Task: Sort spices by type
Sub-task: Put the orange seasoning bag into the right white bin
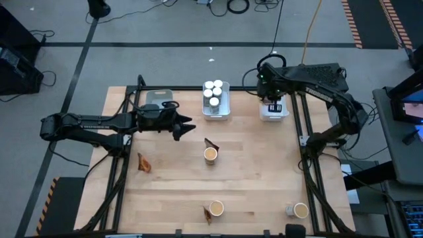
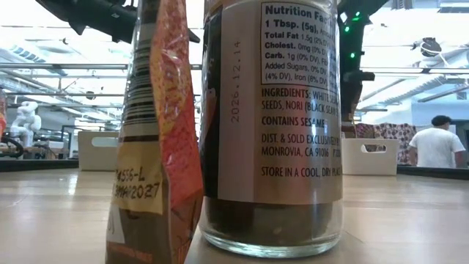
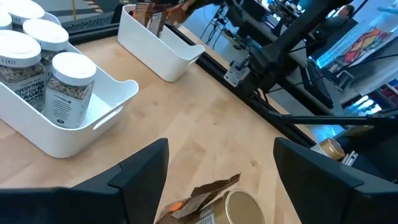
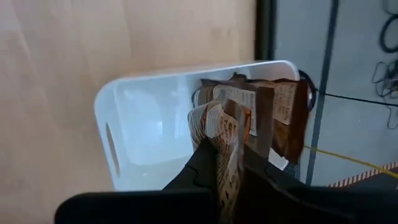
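Note:
The pouch's lower end is still high above the white tray's bottom, so it is too early to release. My right gripper first lowers the brown pouch onto that bottom's open part.
My right gripper (image 1: 274,106) hangs over the white tray (image 4: 140,118) at the table's far right, shut on a brown crinkled pouch (image 4: 221,127). More pouches (image 4: 283,112) stand in that tray. My left gripper (image 1: 187,127) hovers open left of centre, above the table. Beyond its fingers a tan-topped tub (image 3: 244,208) stands with a pouch (image 3: 202,196) leaning on it. White-capped jars (image 1: 213,91) stand in the middle tray (image 1: 225,111). One pouch (image 1: 143,162) lies alone at the left. A tub (image 1: 215,208) and a pouch (image 1: 207,215) stand near the front edge, and a tub (image 1: 301,210) at the front right. My right gripper pinches the pouch's upper end (image 4: 225,146) between its two fingers, coming steeply from above. The pouch hangs below the fingers over the inside of the white tray, next to the pouches standing there. Whether its lower end touches the tray I cannot tell.
A grey tray (image 1: 155,98) stands at the far left behind my left arm. In the low view the front pouch (image 2: 157,147) and the glass tub (image 2: 271,125) fill the foreground. A person (image 2: 436,143) stands in the room beyond the table.

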### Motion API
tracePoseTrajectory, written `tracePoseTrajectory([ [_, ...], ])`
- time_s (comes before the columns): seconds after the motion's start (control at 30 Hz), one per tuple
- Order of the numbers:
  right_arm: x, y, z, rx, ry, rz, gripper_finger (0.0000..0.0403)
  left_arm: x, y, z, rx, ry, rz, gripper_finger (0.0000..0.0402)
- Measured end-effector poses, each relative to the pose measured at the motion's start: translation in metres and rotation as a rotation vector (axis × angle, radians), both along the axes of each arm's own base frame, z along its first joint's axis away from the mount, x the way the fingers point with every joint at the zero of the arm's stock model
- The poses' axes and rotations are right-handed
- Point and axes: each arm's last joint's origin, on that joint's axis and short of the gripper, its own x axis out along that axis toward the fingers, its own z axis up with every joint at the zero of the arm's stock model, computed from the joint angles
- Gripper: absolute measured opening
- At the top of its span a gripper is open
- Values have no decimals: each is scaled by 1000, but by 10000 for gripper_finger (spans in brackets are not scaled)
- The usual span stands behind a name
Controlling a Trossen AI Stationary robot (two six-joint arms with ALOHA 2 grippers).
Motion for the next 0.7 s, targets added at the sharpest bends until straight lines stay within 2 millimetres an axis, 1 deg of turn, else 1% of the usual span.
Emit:
tracePoseTrajectory([
  [0.23,3,-16,-26,91,121,38,11,0,0,0,-19,-3,22,292],
  [0.37,5,-24,-38,132,155,33,11,0,0,0,-19,-3,22,292],
  [0.53,7,-36,-58,189,200,15,11,0,0,0,-19,-3,22,292],
  [0.7,7,-46,-76,261,203,-7,11,0,0,0,-19,-2,22,292],
])
